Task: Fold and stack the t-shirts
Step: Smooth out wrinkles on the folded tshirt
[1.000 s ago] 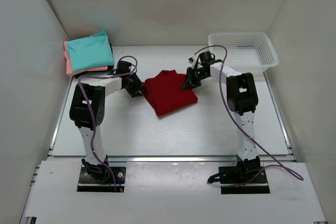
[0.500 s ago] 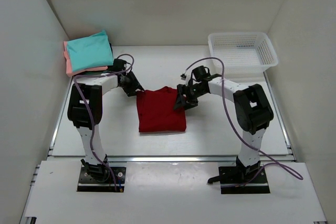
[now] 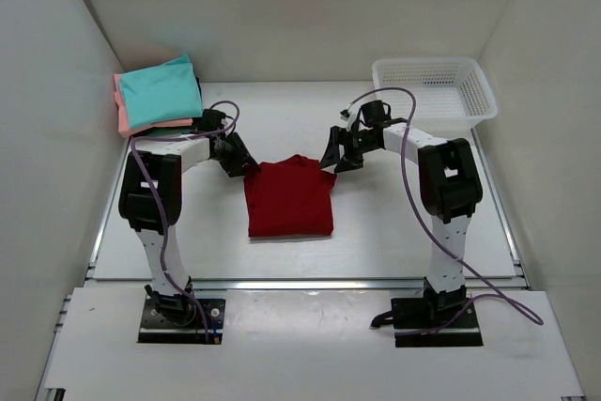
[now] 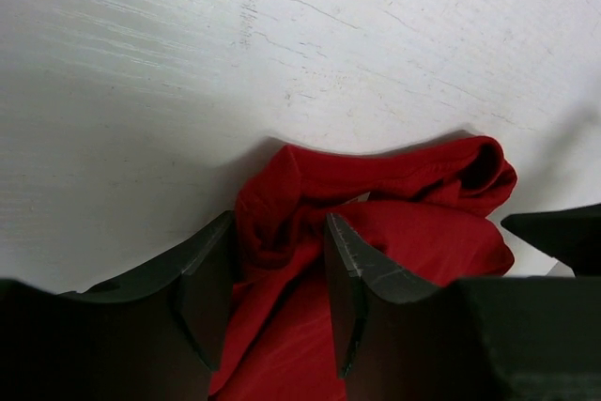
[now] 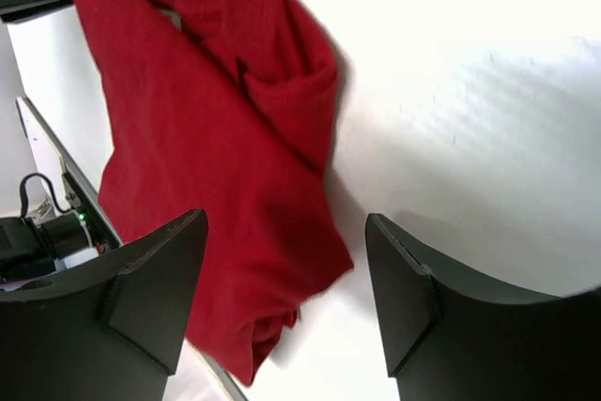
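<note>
I should use my right gripper to grab the dark red t-shirt's free far corner (image 3: 331, 176) (image 5: 323, 254), opposite my left gripper, to lift the fold and straighten it.
The dark red t-shirt (image 3: 289, 202) lies folded in a rough square at the table's middle. My left gripper (image 3: 246, 168) is at its far left corner, and in the left wrist view its fingers (image 4: 280, 232) are open around a bunched fold of the red cloth (image 4: 413, 232). My right gripper (image 3: 331, 159) hovers just off the far right corner. Its fingers (image 5: 286, 223) stand wide apart above the shirt's edge (image 5: 188, 119), holding nothing. A folded stack sits at the far left: a teal t-shirt (image 3: 160, 93) on top, a salmon-pink one (image 3: 122, 115) under it.
A white mesh basket (image 3: 434, 89) stands at the far right corner. White walls close in the table on the left, back and right. A metal rail runs along the table's near edge (image 3: 300, 281).
Both grippers pulled the red shirt toward the near side and laid it down squared. The right gripper then let go, opened and drew back to the far right. The left is open too.
</note>
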